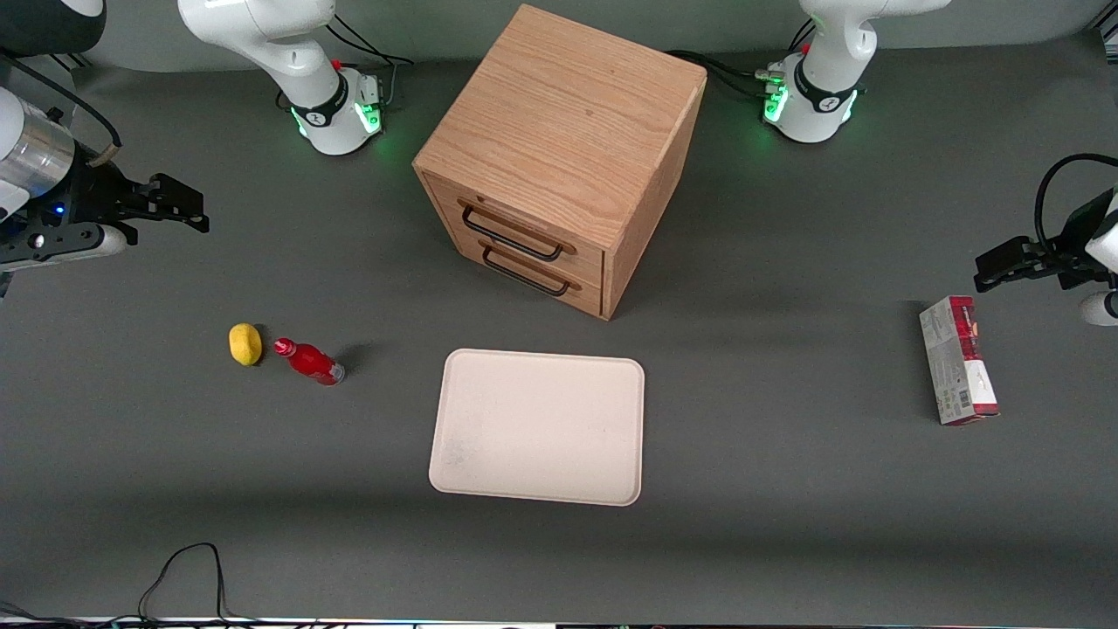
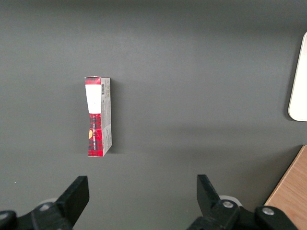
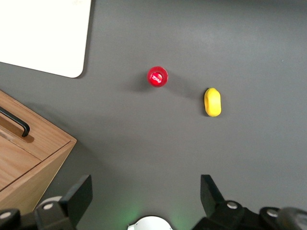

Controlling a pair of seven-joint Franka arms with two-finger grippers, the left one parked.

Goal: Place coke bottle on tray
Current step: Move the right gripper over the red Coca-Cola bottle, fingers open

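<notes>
Next, my right gripper grips the bottle by its red cap (image 1: pixel 284 346) to set the coke bottle on the tray (image 1: pixel 539 426).
The coke bottle (image 1: pixel 307 360), small and red with a red cap, stands on the grey table beside the tray (image 1: pixel 539 426), toward the working arm's end. The wrist view shows its cap from above (image 3: pixel 157 76). The tray is large, flat, cream-white and bare; its corner shows in the wrist view (image 3: pixel 45 36). My right gripper (image 1: pixel 170 205) hangs high above the table at the working arm's end, farther from the front camera than the bottle. It is open and empty, its fingers (image 3: pixel 79 194) wide apart.
A yellow lemon-like lump (image 1: pixel 245 343) lies close beside the bottle, also in the wrist view (image 3: pixel 212 101). A wooden drawer cabinet (image 1: pixel 563 157) stands farther from the camera than the tray. A red-and-white carton (image 1: pixel 958 360) lies toward the parked arm's end.
</notes>
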